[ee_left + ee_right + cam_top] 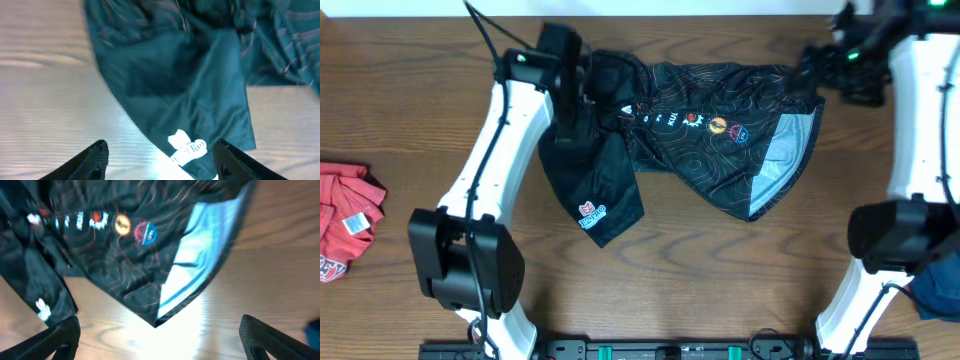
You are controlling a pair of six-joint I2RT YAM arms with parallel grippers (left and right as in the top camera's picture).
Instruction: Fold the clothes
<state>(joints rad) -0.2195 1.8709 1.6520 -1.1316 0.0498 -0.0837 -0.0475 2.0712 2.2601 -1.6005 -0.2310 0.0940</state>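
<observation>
My left gripper grabs the sleeve by its edge near the white logo (586,222) next, to spread the black jersey (710,135) for folding.
A black jersey (710,135) with thin orange contour lines and a row of logos lies crumpled across the far middle of the table. Its sleeve (200,110) with a white logo hangs toward the front left. My left gripper (572,125) hovers over that left side. In the left wrist view it (165,162) is open, with the sleeve's logo and bare table between its fingertips (95,160). My right gripper (812,68) is at the jersey's far right corner. In the right wrist view it (160,342) is open wide above the turned-up hem (200,275), holding nothing.
A red shirt (345,220) lies at the table's left edge. A dark blue garment (940,285) shows at the right edge by the right arm's base. Bare wood table (720,280) runs along the front.
</observation>
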